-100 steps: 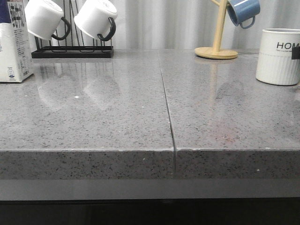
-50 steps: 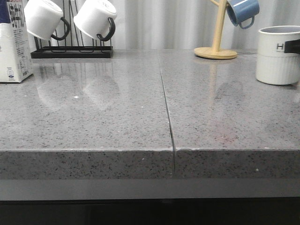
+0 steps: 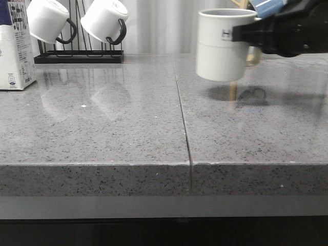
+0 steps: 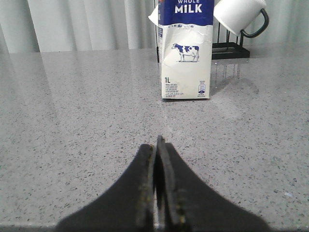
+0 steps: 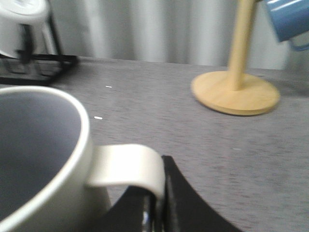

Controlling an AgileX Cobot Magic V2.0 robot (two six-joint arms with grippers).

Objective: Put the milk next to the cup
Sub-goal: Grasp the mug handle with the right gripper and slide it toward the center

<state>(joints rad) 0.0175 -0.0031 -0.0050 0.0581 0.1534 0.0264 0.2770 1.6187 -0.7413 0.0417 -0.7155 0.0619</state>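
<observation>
The robot's right gripper needs to stay closed on the cup and move it about 6 cm across, toward the milk carton, and about 4 cm down until the cup rests on the counter, because the cup's base (image 3: 220, 77) is hanging above the grey counter with its shadow below. Only then should it let go.
The milk (image 3: 15, 51), a white carton with a dark blue top, stands at the far left of the grey counter. In the left wrist view the milk (image 4: 186, 53) shows its cow picture, well ahead of my left gripper (image 4: 157, 145). That gripper is shut on nothing and hangs low over the counter. The cup (image 3: 220, 46), a cream-white mug, hangs in the air just right of the counter seam, with its shadow below it. My right gripper (image 3: 246, 33) reaches in from the right. In the right wrist view the right gripper (image 5: 157, 198) is shut on the handle of the cup (image 5: 43, 159).
A black rack (image 3: 77, 56) holding two white mugs stands at the back left, beside the milk. A wooden mug tree (image 5: 235, 92) with a blue mug (image 5: 289, 19) stands at the back right. A seam (image 3: 182, 118) splits the counter down the middle.
The cup stood on the counter at the far right. My right gripper has taken it by the handle, lifted it and carried it left toward the seam. The milk has not moved.
</observation>
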